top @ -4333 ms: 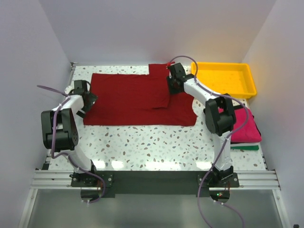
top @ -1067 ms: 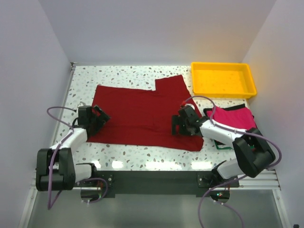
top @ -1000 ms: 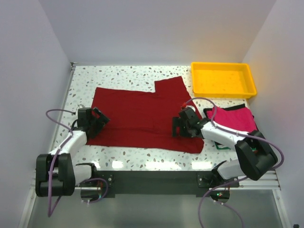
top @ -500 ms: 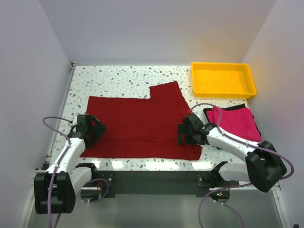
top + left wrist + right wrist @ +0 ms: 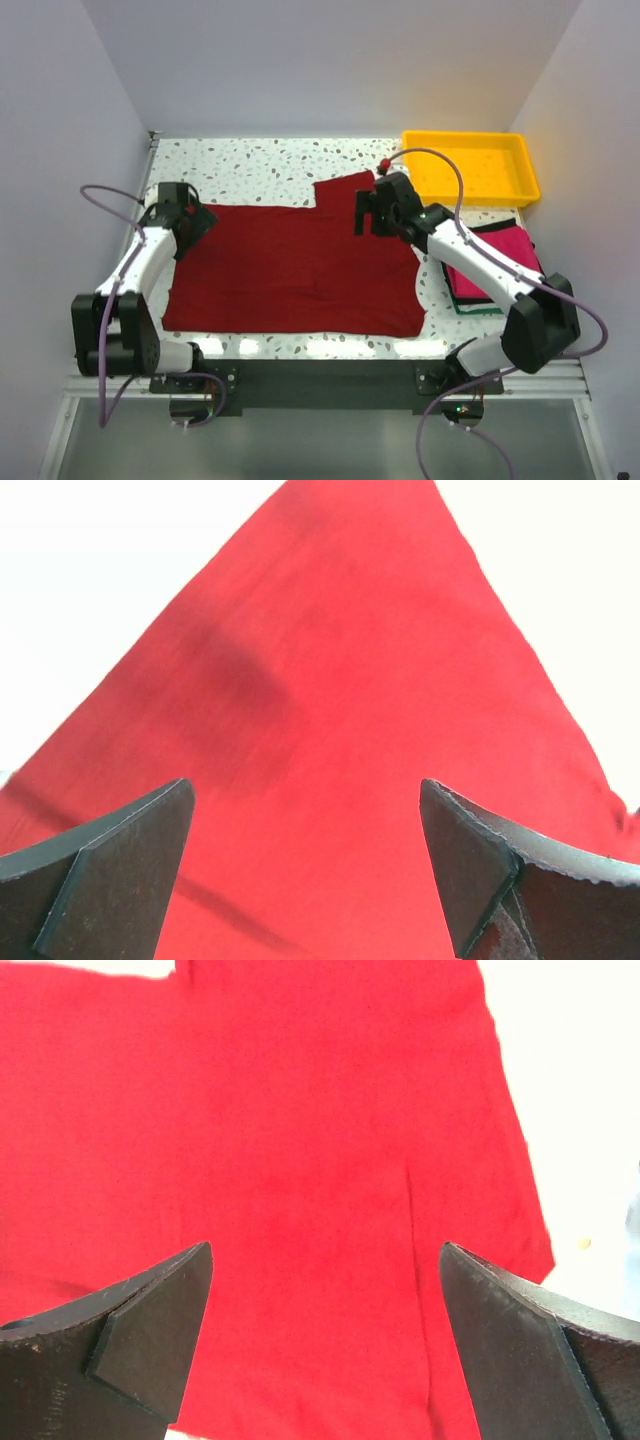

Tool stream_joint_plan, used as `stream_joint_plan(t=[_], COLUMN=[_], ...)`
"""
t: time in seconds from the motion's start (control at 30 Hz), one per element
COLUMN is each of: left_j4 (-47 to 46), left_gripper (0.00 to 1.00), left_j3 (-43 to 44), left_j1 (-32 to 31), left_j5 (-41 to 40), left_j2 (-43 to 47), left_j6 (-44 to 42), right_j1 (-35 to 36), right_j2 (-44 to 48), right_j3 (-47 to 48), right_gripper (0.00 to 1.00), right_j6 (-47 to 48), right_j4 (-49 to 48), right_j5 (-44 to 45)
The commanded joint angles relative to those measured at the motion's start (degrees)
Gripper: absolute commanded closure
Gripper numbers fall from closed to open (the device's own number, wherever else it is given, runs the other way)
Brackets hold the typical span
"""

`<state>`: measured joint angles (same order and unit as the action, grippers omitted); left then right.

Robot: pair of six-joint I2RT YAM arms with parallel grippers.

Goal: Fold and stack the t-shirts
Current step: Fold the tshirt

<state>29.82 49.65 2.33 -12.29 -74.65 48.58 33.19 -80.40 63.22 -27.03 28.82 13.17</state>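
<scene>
The robot's left gripper should fold the t-shirt's far side over its near side, so it should next grab the far corner of the dark red t-shirt.
A large dark red t-shirt (image 5: 290, 270) lies spread flat over the middle of the table, one sleeve sticking out toward the back right. My left gripper (image 5: 193, 217) hovers open over its far left corner, and the left wrist view shows red cloth (image 5: 340, 680) with white tabletop on both sides. My right gripper (image 5: 363, 212) hangs open above the far right sleeve area; red cloth (image 5: 320, 1140) with a seam fills the view under the gripper (image 5: 325, 1340). Neither holds anything. A folded magenta-pink shirt (image 5: 503, 258) tops a stack with black and green edges at the right.
A yellow plastic tray (image 5: 470, 165) stands at the back right corner. The speckled tabletop (image 5: 250, 160) shows behind the shirt. Walls close in on both sides, and the right arm's links pass over the folded stack.
The dark red shirt has slid toward the near edge and lies flatter. Both grippers rose and moved toward its far edge, the right one opening fully.
</scene>
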Motion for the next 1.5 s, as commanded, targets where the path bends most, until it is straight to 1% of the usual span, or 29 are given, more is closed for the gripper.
stream_joint_plan(t=[0.0, 0.03, 0.07, 0.1, 0.13, 0.17, 0.27, 0.33, 0.4, 0.43, 0.47, 0.5, 0.53, 0.57, 0.63, 0.67, 0.77, 0.83, 0.9, 1.0, 1.07, 1.17, 1.23, 1.27, 1.33, 1.37, 1.4, 1.43, 1.47], left_j4=[-3.1, -2.9, -2.5, -2.7, -2.2, -1.7, -0.7, 0.6, 3.1, 3.1, 4.1, 4.1, 3.8, 3.2, 3.3, 3.5, 3.3, 3.6, 4.2, 4.6, 5.1, 6.2, 6.6, 6.9, 7.0, 7.1, 7.0, 7.0, 7.1], left_gripper=[0.0, 0.0, 0.0, 0.0, 0.0, 0.0, 0.0, 0.03, 0.06, 0.08, 0.1, 0.14, 0.16, 0.21, 0.23, 0.24, 0.34, 0.37, 0.45, 0.54, 0.62, 0.67, 0.69, 0.73, 0.77, 0.84, 0.87, 0.93, 0.97], left_j3=[9.0, 12.7, 14.5, 16.3, 19.8, 21.5, 27.6, 32.2, 36.5, 37.9, 38.8, 39.5, 40.4, 40.9, 42.6, 43.2, 43.3, 43.3, 43.3, 43.3, 43.5, 44.3, 44.0, 44.0, 43.9, 43.7, 43.7, 43.8, 43.9], left_j1=[1.0, 1.1, 1.4, 1.6, 1.9, 2.1, 2.4, 2.5, 2.8, 2.9, 2.9, 2.9, 3.0, 3.0, 3.0, 3.0, 3.0, 3.0, 3.0, 3.0, 3.1, 2.9, 3.0, 3.0, 3.0, 3.0, 3.0, 3.0, 3.0], left_j5=[-2.6, -4.0, -4.9, -5.4, -5.4, -5.9, -8.6, -10.7, -11.6, -12.0, -12.5, -12.6, -12.2, -12.2, -12.4, -12.2, -12.1, -12.9, -13.3, -13.2, -12.7, -12.1, -12.2, -12.2, -12.0, -11.8, -11.6, -11.4, -11.3], left_j2=[-8.4, -12.6, -14.5, -16.6, -20.4, -22.2, -28.9, -33.7, -38.2, -39.5, -40.6, -41.7, -43.4, -44.2, -46.3, -46.9, -48.0, -48.6, -48.8, -49.6, -50.1, -50.3, -50.2, -50.0, -49.7, -49.7, -49.7, -49.8, -49.8], left_j6=[-3.2, -3.3, -3.5, -3.8, -4.1, -4.4, -5.2, -5.7, -6.4, -6.7, -6.3, -6.3, -6.2, -6.5, -6.6, -6.7, -6.7, -6.7, -6.7, -7.3, -7.4, -8.1, -8.1, -8.5, -9.0, -9.2, -9.4, -9.9, -10.1], right_j1=[-4.0, -5.5, -6.1, -6.6, -7.3, -7.6, -8.6, -9.3, -10.0, -10.2, -10.4, -10.6, -10.9, -11.1, -11.6, -11.8, -12.4, -12.6, -12.7, -13.1, -13.2, -13.2, -13.2, -13.3, -13.3, -13.5, -13.5, -13.7, -13.7], right_j2=[-8.5, -10.8, -12.9, -17.5, -19.5, -21.6, -30.1, -33.8, -40.2, -40.3, -42.2, -43.3, -44.2, -46.1, -47.9, -48.8, -50.7, -51.3, -51.6, -52.0, -53.1, -55.7, -57.5, -59.3, -61.1, -62.9, -63.7, -64.6, -65.7], right_j3=[7.2, 11.8, 14.0, 16.4, 18.8, 23.6, 32.7, 37.0, 43.5, 43.6, 45.0, 45.6, 46.9, 47.8, 49.7, 51.0, 51.8, 51.7, 51.7, 52.0, 53.6, 57.4, 60.8, 61.7, 64.7, 65.7, 66.6, 67.9, 68.5], right_gripper=[0.01, 0.01, 0.01, 0.01, 0.01, 0.01, 0.01, 0.01, 0.01, 0.01, 0.01, 0.01, 0.01, 0.01, 0.01, 0.01, 0.01, 0.01, 0.01, 0.01, 0.01, 0.01, 0.01, 0.01, 0.01, 0.01, 0.01, 0.01, 0.02], right_j6=[4.3, 5.0, 6.4, 7.1, 7.8, 9.6, 11.5, 12.0, 12.6, 12.8, 13.5, 13.8, 14.0, 14.5, 15.0, 15.2, 15.8, 16.0, 16.0, 16.3, 17.2, 19.2, 19.8, 20.7, 21.2, 21.4, 21.5, 21.6, 21.5], right_j4=[-4.7, -4.3, -4.3, -4.2, -3.5, -3.4, -2.4, -1.1, -1.2, -1.8, -2.7, -3.6, -4.8, -5.0, -5.1, -5.1, -5.3, -5.5, -5.7, -6.6, -6.8, -6.9, -7.0, -7.3, -8.2, -8.3, -8.4, -8.8, -8.9], right_j5=[1.3, 1.1, 0.7, 0.7, 0.6, 0.4, 0.5, 0.0, -0.3, -0.4, -0.4, -0.3, 0.0, 0.2, 0.0, -0.8, -3.0, -2.7, -2.6, -2.9, -3.1, -2.7, -2.4, -2.3, -1.8, -1.7, -1.6, -1.9, -2.3])
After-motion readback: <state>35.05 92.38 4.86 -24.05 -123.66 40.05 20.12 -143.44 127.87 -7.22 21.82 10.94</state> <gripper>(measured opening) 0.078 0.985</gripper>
